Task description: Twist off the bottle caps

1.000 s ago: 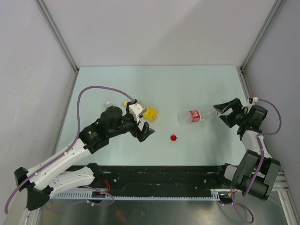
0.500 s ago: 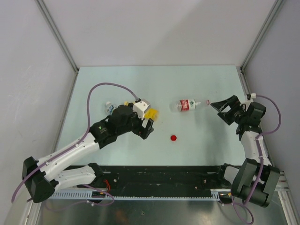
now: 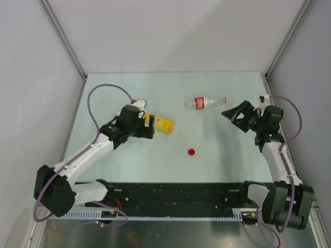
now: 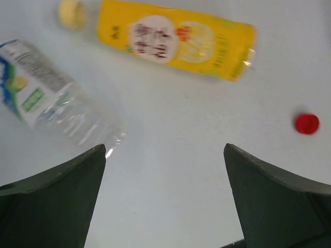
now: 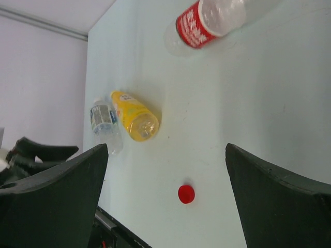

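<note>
My left gripper is about to grab the short clear bottle [image 4: 46, 93] next, around its clear base end [image 4: 86, 119]. That leaves the cap end free for unscrewing.
A yellow bottle [image 4: 176, 41] with a white label lies on its side, its yellow cap [image 4: 72, 13] screwed on. Beside it lies a short clear bottle [image 4: 46, 93]. My left gripper [image 4: 164, 149] hovers open just short of both, empty; from above it [image 3: 149, 127] is at the yellow bottle's [image 3: 163, 124] left end. A slim clear bottle [image 3: 206, 103] with a red label lies farther back, neck toward my open, empty right gripper [image 3: 231, 118]. A red cap [image 3: 192, 152] lies loose on the table. The right wrist view shows it [image 5: 186, 194] ahead of the right gripper [image 5: 166, 147].
The pale table [image 3: 222, 155] is walled in by grey panels at the back and both sides. A black rail [image 3: 176, 194] with the arm bases runs along the near edge. The left arm's purple cable [image 3: 98, 95] loops above the table's left side.
The left arm has swung back and left, its gripper now at the yellow bottle's left end. The slim bottle has shifted toward the back, and the right gripper has followed it up and left.
</note>
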You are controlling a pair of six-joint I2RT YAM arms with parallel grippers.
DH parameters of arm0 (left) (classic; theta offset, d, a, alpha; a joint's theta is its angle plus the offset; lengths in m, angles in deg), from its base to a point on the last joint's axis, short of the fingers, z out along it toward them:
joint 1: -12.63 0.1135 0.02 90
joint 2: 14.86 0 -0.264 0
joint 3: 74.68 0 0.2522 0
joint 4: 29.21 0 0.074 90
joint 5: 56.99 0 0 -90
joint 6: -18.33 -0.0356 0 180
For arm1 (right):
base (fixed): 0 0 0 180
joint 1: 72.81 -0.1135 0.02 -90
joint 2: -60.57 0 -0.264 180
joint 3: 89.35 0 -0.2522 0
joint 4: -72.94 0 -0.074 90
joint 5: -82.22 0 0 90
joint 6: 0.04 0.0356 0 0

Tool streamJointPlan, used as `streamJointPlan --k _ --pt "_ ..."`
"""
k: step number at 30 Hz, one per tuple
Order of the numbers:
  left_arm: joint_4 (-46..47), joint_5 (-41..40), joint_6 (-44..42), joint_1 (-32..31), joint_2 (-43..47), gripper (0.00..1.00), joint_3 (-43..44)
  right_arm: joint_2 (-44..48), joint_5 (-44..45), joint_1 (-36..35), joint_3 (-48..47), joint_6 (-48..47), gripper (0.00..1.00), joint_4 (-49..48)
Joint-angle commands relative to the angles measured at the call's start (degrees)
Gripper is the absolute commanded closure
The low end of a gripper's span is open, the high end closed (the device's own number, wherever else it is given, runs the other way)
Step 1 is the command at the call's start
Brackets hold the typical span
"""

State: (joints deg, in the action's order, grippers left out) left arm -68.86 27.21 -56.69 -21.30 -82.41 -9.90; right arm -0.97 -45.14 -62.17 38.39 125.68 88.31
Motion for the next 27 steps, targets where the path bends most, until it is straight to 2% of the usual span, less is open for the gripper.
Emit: streamJointPlan --k 1,5,14,27 --pt "-1.23 -0.93 8.45 7.57 -1.36 0.01 1.09 0.65 1.08 -2.01 -2.56 -1.44 0.01 -0.11" --pt "-1.6 -1.83 11.61 12.28 -2.68 0.0 0.59 0.24 0.91 -2.99 -2.63 -1.64 0.01 -0.42" --pt "-2.02 -2.49 19.18 18.7 -7.48 0.01 0.24 -1.48 0.39 -3.76 -2.63 -2.07 0.0 -1.0" --pt "-2.0 -3.87 22.09 19.42 -22.82 0.02 4.1 -3.13 -0.23 -3.7 -2.89 -2.92 0.01 -2.5"
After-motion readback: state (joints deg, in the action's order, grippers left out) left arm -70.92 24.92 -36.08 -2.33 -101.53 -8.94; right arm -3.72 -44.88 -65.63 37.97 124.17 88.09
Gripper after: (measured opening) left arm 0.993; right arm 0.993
